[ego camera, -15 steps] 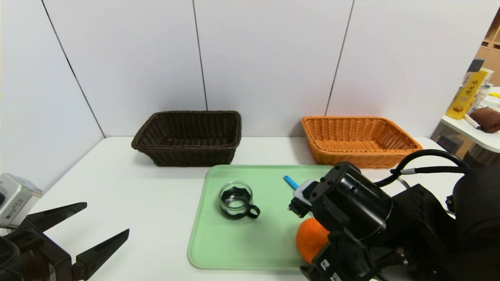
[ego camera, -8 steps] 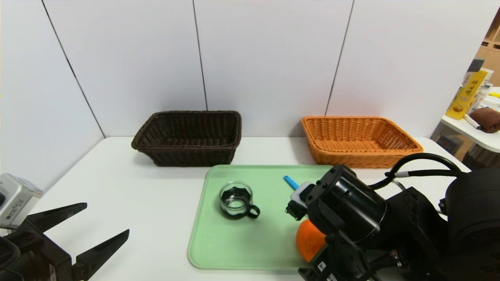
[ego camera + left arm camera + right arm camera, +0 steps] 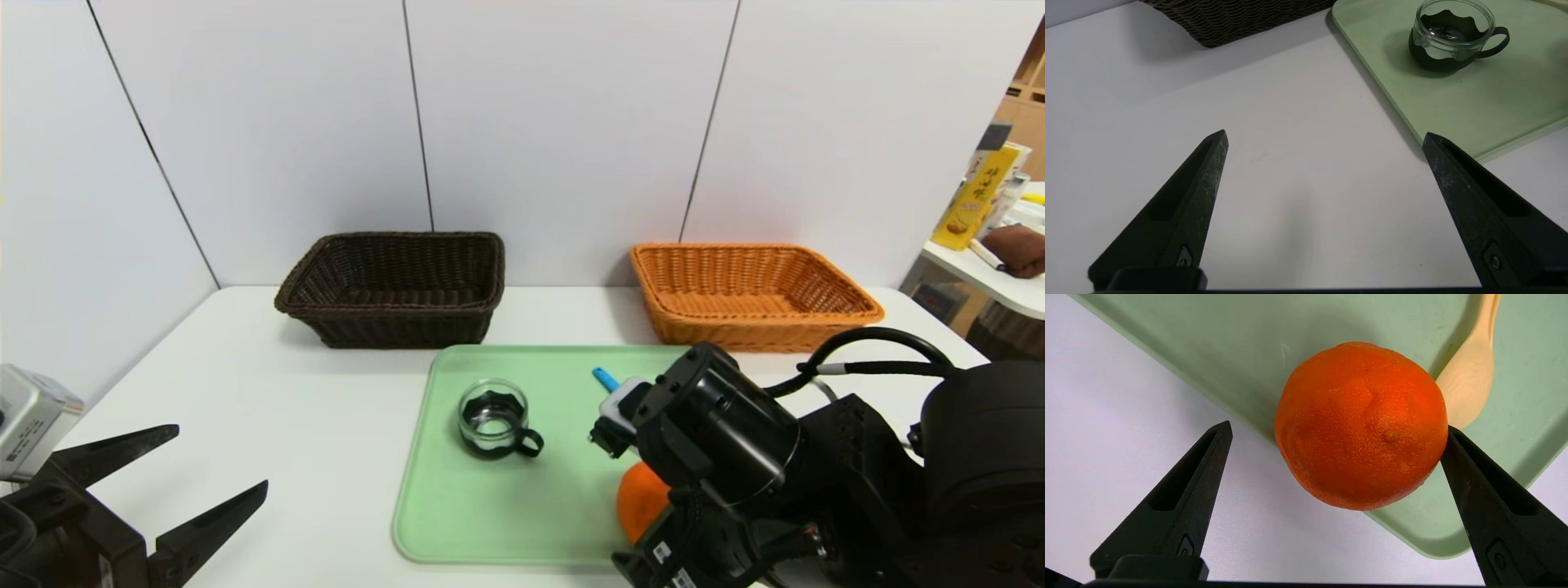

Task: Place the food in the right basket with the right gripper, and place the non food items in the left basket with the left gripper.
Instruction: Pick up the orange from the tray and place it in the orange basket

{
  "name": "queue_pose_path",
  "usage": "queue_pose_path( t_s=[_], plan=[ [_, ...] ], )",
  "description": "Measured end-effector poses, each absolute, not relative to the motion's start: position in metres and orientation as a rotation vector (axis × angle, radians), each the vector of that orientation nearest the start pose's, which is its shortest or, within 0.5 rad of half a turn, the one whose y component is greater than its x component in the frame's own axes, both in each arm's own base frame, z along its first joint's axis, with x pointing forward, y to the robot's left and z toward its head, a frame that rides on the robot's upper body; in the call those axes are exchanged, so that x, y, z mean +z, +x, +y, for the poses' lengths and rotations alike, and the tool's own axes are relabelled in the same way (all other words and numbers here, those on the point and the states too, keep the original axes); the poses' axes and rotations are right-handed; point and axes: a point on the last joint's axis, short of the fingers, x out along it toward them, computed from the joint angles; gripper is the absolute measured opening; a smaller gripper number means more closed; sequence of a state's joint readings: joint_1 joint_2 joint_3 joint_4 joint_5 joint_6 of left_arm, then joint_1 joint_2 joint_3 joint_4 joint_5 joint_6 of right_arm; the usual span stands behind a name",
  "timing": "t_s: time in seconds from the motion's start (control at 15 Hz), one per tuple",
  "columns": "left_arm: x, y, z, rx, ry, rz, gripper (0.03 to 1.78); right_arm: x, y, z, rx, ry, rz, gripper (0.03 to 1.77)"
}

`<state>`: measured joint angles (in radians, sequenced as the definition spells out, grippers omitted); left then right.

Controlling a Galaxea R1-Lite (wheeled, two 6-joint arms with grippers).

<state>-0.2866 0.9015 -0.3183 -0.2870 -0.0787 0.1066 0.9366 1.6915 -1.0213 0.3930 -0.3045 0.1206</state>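
My right gripper should close on the orange (image 3: 1361,426) now, because the right wrist view shows my fingers on either side of the orange over the green tray (image 3: 1241,353).
The food, an orange (image 3: 1359,424), sits on the near right corner of a green tray (image 3: 457,506). My right gripper (image 3: 1337,428) is open and hangs over the fruit; one fingertip (image 3: 1453,441) is at its side and the other stands well off it. In the head view my right arm covers most of the orange (image 3: 638,500). The beige spoon (image 3: 1470,379) lies just behind the fruit, its blue handle (image 3: 605,378) pointing away. The glass cup (image 3: 492,418) stands on the tray's left half. My left gripper (image 3: 220,457) is open and empty at the table's near left. The dark left basket (image 3: 392,327) and the orange-tan right basket (image 3: 735,331) both hold nothing.
Both baskets stand against the white wall panels at the back of the white table. A side table (image 3: 992,282) at the far right holds a yellow box and a brown cloth. In the left wrist view the cup (image 3: 1449,36) is well beyond the left fingertips.
My right arm has shifted a little left and lower over the orange, hiding more of it. The left gripper has barely moved.
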Motion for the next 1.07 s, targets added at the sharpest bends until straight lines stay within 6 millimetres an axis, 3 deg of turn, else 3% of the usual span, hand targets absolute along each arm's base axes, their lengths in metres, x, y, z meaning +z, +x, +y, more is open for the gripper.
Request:
queue_pose_path(
  t_s=[0.47, 0.73, 1.07],
  plan=[
    [0.1731, 0.0944, -0.0297, -0.38, 0.142, 0.27, 1.69, 0.1579, 0.1659, 0.2132, 0.509, -0.514, 0.893, 1.7],
    [0.1719, 0.0937, -0.0295, -0.38, 0.143, 0.272, 1.69, 0.1602, 0.1669, 0.2141, 0.515, -0.508, 0.872, 1.16],
    [0.1709, 0.0924, -0.0291, -0.38, 0.143, 0.272, 1.69, 0.1618, 0.1659, 0.2134, 0.52, -0.514, 0.866, 1.08]
  ],
)
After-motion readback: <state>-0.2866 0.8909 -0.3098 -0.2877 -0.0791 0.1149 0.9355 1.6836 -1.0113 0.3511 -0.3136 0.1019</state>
